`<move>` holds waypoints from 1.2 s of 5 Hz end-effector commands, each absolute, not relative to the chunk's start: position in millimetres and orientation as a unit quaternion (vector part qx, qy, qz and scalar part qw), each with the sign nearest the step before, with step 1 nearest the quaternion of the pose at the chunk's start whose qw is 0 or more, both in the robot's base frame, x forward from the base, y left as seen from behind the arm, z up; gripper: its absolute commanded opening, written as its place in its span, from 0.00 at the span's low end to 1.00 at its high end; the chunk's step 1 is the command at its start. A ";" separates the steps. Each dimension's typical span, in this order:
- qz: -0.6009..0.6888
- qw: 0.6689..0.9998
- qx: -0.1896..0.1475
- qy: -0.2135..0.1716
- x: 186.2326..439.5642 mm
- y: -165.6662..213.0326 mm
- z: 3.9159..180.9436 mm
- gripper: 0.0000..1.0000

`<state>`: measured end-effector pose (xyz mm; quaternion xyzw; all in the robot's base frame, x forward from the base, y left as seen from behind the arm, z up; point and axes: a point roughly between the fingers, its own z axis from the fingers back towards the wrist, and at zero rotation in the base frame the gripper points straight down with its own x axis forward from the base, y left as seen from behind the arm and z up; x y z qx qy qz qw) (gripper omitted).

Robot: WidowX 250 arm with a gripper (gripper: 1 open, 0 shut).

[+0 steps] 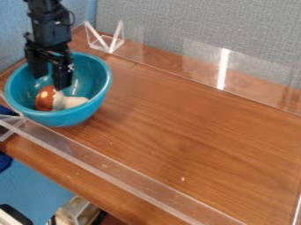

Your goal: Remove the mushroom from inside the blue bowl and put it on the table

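My gripper should lift the mushroom out of the blue bowl [91,98] onto the table, so next it needs to grab the mushroom by its orange-brown cap [46,98].
The blue bowl [91,98] sits at the table's [200,123] left end. Inside it lies the mushroom [45,98] on its side, orange-brown cap to the left, cream stem [73,103] pointing right. My black gripper [53,82] reaches down into the bowl from above, jaws open, its fingertips just above and around the cap. Whether the fingers touch the mushroom I cannot tell.
A low clear acrylic wall [118,180] runs along the table's front edge and another [223,66] along the back. A small clear triangular stand [106,37] is behind the bowl. Bare wood stretches to the right of the bowl.
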<state>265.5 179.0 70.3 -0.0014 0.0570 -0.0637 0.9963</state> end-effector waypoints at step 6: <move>-0.070 0.997 0.019 0.025 255.4 194.8 91.8 0.00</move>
